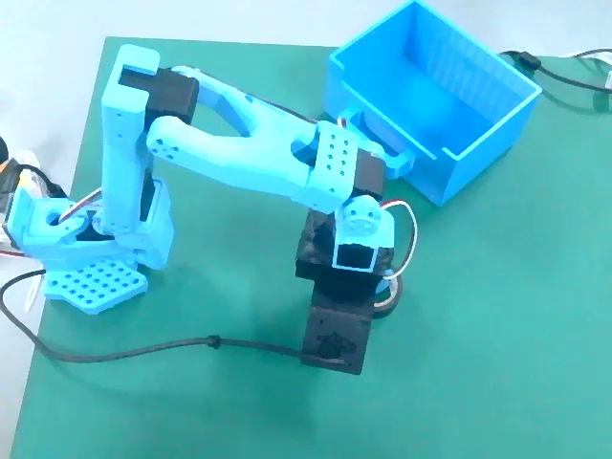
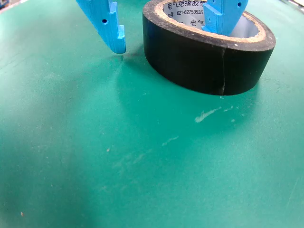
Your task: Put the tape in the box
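Note:
The tape needs to go in the blue box. My gripper should grab it next by the wall of its roll (image 1: 390, 302).
The tape (image 2: 209, 61), a black roll with a pale printed core, lies flat on the green mat. My gripper (image 2: 166, 40) is open and straddles the roll's wall. One blue finger (image 2: 107, 23) stands just left of the roll with a small gap, and the other finger (image 2: 223, 16) is inside the core. In the fixed view only the tape's edge (image 1: 390, 295) shows under the wrist camera housing (image 1: 337, 325), and the fingers are hidden. The blue box (image 1: 473, 163) stands empty at the back right, well apart from the tape.
The arm's light-blue base (image 1: 86, 268) sits at the left of the green mat (image 1: 497, 335). A black cable (image 1: 143, 349) runs across the mat's front left. More cables (image 1: 564, 72) lie behind the box.

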